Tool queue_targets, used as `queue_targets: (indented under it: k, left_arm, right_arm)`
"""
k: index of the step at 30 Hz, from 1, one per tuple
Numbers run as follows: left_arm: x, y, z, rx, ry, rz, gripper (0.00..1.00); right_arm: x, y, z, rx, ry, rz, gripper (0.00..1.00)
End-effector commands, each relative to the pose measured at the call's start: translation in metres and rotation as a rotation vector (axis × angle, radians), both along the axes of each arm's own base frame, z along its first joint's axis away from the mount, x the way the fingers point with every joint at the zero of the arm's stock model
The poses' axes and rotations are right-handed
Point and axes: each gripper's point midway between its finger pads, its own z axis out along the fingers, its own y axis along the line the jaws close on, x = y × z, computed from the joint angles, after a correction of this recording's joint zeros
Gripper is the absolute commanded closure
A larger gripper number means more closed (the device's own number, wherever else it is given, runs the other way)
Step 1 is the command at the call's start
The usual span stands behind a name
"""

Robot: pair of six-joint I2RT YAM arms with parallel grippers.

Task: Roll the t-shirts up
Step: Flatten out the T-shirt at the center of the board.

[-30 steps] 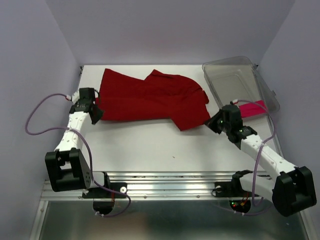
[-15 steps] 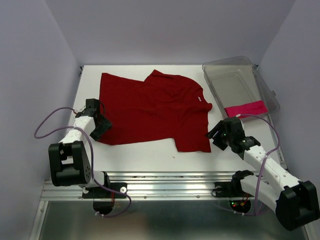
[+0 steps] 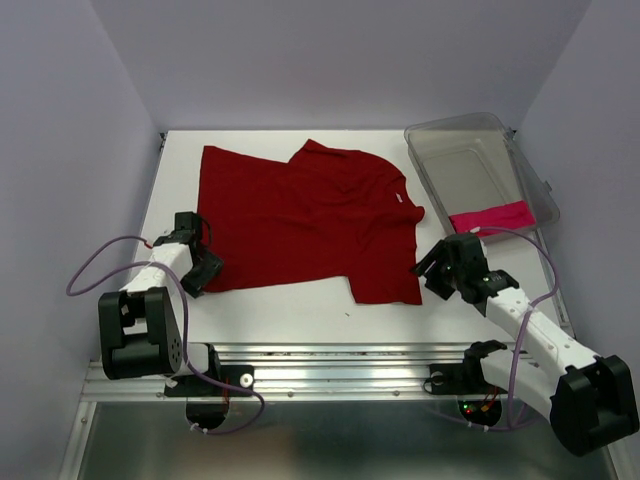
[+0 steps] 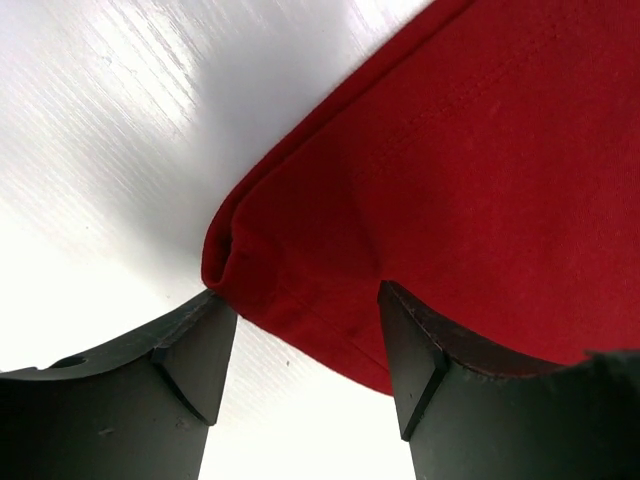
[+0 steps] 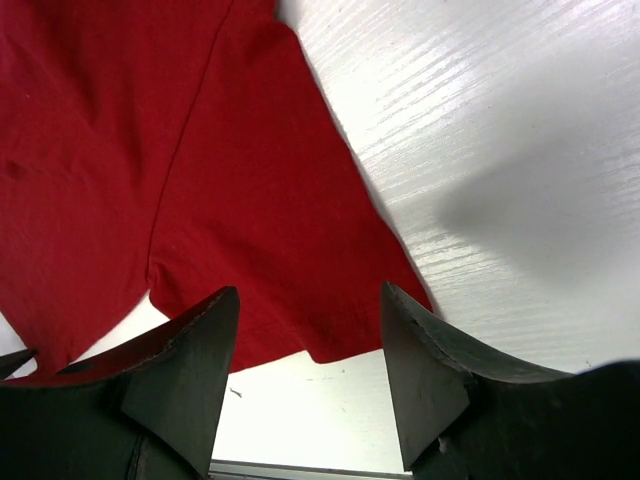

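My left gripper should close on the crimson red t-shirt now. My fingers are on both sides of the t-shirt's folded corner [image 4: 265,285], and one finger is against the corner's outer edge [image 4: 213,245].
The crimson red t-shirt [image 3: 300,215] lies spread flat on the white table [image 3: 290,310], its hem toward the left. The magenta-pink t-shirt [image 3: 490,217] rests as a small roll inside the clear bin. My left gripper [image 3: 205,270] stands open at the shirt's near-left corner. In the left wrist view that folded corner [image 4: 290,270] lies on the table just ahead of the gripper [image 4: 300,325]. My right gripper [image 3: 428,268] is open beside the near-right corner. The right wrist view shows that corner [image 5: 330,320] below the gripper [image 5: 310,320], with nothing gripped.
A clear plastic bin [image 3: 470,150] stands at the back right of the table. Lilac walls close in the left, right and back. A metal rail [image 3: 330,370] runs along the near edge between the arm bases.
Both grippers pulled the red shirt toward the near edge, spreading it flat, then opened and let go of its corners. Since a second ago the arms have moved lower and toward the near edge.
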Motion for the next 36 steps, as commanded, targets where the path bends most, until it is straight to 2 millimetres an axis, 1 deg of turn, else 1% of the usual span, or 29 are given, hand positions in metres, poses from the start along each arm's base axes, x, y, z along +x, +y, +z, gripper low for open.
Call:
queue_targets:
  k: [1,5,7,8,9,11,12,13,14,16,17,18,19,20,21,22,23,24,26,27,28,31,35,36]
  left_arm:
    - [-0.008,0.007,-0.007,0.03,0.014,0.053,0.32]
    - [-0.01,0.006,-0.01,0.022,0.018,0.072,0.32]
    - [-0.008,0.005,-0.011,0.015,0.005,0.079,0.35]
    - [-0.011,0.004,-0.015,0.01,0.009,0.086,0.38]
    - [-0.012,0.004,-0.017,0.007,0.01,0.085,0.43]
    - [-0.013,0.003,-0.021,0.005,0.015,0.093,0.49]
    - [-0.014,0.004,-0.021,0.009,0.018,0.096,0.55]
    - [-0.014,0.005,-0.021,0.011,0.02,0.097,0.58]
    - [-0.014,0.005,-0.021,0.013,0.02,0.096,0.66]
    - [-0.012,0.006,-0.019,0.019,0.011,0.094,0.76]
    - [-0.01,0.006,-0.017,0.021,0.005,0.092,0.9]
    - [-0.008,0.008,-0.014,0.03,0.0,0.091,0.97]
    - [-0.004,0.009,-0.009,0.035,-0.011,0.09,1.0]
    - [-0.002,0.01,-0.006,0.038,-0.017,0.086,1.0]
    - [0.002,0.011,0.0,0.043,-0.036,0.084,1.0]
    - [0.008,0.012,0.01,0.048,-0.063,0.08,1.0]
    - [0.011,0.012,0.013,0.05,-0.07,0.078,1.0]
    - [0.014,0.012,0.021,0.051,-0.097,0.075,1.0]
    - [0.022,0.012,0.036,0.051,-0.149,0.069,1.0]
    - [0.024,0.012,0.04,0.05,-0.162,0.065,1.0]
    - [0.027,0.011,0.045,0.045,-0.178,0.056,1.0]
    - [0.032,0.008,0.05,0.032,-0.2,0.037,1.0]
    - [0.032,0.006,0.046,0.022,-0.198,0.03,1.0]
    - [0.032,0.005,0.045,0.015,-0.198,0.027,1.0]
  right_arm:
    - [0.013,0.003,0.022,0.018,-0.067,-0.016,0.36]
    - [0.01,0.003,0.021,0.025,-0.069,-0.018,0.36]
    - [0.01,0.002,0.021,0.023,-0.069,-0.016,0.36]
    - [0.01,0.002,0.021,0.022,-0.069,-0.015,0.36]
    - [0.011,0.002,0.022,0.022,-0.071,-0.014,0.36]
    - [0.011,0.002,0.023,0.017,-0.072,-0.014,0.36]
    - [0.011,0.001,0.024,0.015,-0.073,-0.014,0.36]
    - [0.01,0.001,0.024,0.013,-0.07,-0.017,0.36]
    - [0.009,0.0,0.023,0.01,-0.068,-0.019,0.36]
    - [0.007,-0.001,0.021,0.007,-0.058,-0.024,0.35]
    - [0.005,-0.002,0.019,0.005,-0.051,-0.024,0.35]
    - [0.004,-0.002,0.018,0.005,-0.046,-0.023,0.34]
    - [0.003,-0.002,0.017,0.004,-0.044,-0.019,0.34]
    - [0.001,-0.002,0.013,0.004,-0.033,-0.014,0.33]
    - [0.0,-0.001,0.01,0.003,-0.024,-0.012,0.29]
    - [-0.003,-0.001,0.006,0.004,-0.009,-0.007,0.29]
    - [-0.004,0.0,0.005,0.009,-0.002,-0.005,0.28]
    - [-0.006,0.001,-0.001,0.009,0.015,-0.002,0.28]
    - [-0.006,0.006,-0.003,0.041,0.017,0.002,0.26]
    - [-0.01,0.006,-0.011,0.047,0.034,0.003,0.25]
    - [-0.008,0.009,-0.012,0.067,0.029,-0.005,0.25]
    - [-0.016,0.019,-0.024,0.123,0.068,-0.002,0.25]
    - [-0.022,0.023,-0.04,0.151,0.092,-0.032,0.25]
    - [-0.024,0.029,-0.041,0.156,0.087,-0.014,0.26]
